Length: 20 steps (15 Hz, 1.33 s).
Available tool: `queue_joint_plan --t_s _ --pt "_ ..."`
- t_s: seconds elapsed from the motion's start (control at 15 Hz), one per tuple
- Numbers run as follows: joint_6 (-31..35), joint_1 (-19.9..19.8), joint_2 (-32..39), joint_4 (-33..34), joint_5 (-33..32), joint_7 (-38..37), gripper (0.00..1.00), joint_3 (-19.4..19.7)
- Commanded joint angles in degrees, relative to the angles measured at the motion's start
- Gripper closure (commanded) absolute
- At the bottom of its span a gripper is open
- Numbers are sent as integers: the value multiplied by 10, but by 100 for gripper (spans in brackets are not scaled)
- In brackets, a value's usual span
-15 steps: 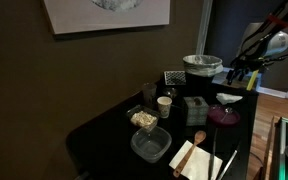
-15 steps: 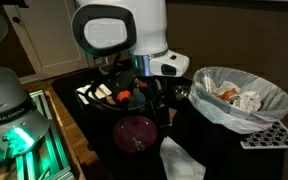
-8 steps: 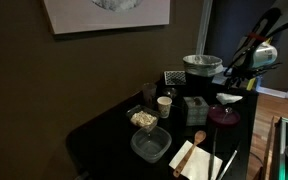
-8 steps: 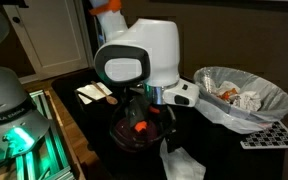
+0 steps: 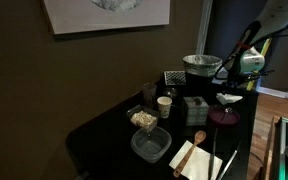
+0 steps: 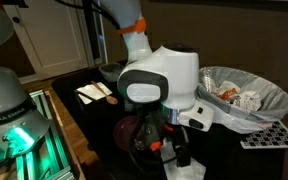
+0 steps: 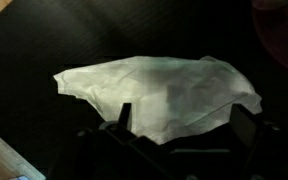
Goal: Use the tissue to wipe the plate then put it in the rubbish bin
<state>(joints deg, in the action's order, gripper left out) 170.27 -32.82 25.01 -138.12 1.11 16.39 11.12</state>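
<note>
The tissue lies flat between both fingers in the wrist view, but the fingers are above it, so my gripper should move down before it closes on the tissue.
The white crumpled tissue [image 7: 159, 85] lies on the black table and fills the wrist view. It also shows in an exterior view [image 5: 229, 98] and at the bottom edge of the other [image 6: 184, 172]. My gripper [image 7: 184, 118] is open and hangs just above the tissue, one finger on each side of its near edge; it shows in both exterior views [image 5: 242, 72] [image 6: 174, 152]. The dark maroon plate [image 5: 222, 116] sits next to the tissue, partly hidden behind my wrist [image 6: 132, 130], and shows at the corner of the wrist view [image 7: 284, 40]. The black rubbish bin [image 5: 202, 66] with a white liner [image 6: 246, 95] holds crumpled paper.
On the table stand a clear square container [image 5: 150, 145], a beige napkin with a wooden spoon [image 5: 196, 155], a small cup [image 5: 164, 105], a grey cube box [image 5: 194, 108] and a white perforated rack [image 6: 269, 135]. The table edge is close to the plate.
My arm has swung forward from behind the plate and come down over the tissue. The tissue, plate and bin have not moved.
</note>
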Motion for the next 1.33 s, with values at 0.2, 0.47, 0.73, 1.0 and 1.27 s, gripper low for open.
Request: queue_joint_plan --t_s 0.2,0.47,0.73,1.0,1.27 --pt "1 -93 83 64 24 29 0 -77" --pt "10 -139 118 86 20 28 0 -114" --pt "11 -171 130 93 13 35 42 -137" --pt "9 -178 127 93 7 34 71 -137" --pt "5 -170 116 88 0 30 100 -122"
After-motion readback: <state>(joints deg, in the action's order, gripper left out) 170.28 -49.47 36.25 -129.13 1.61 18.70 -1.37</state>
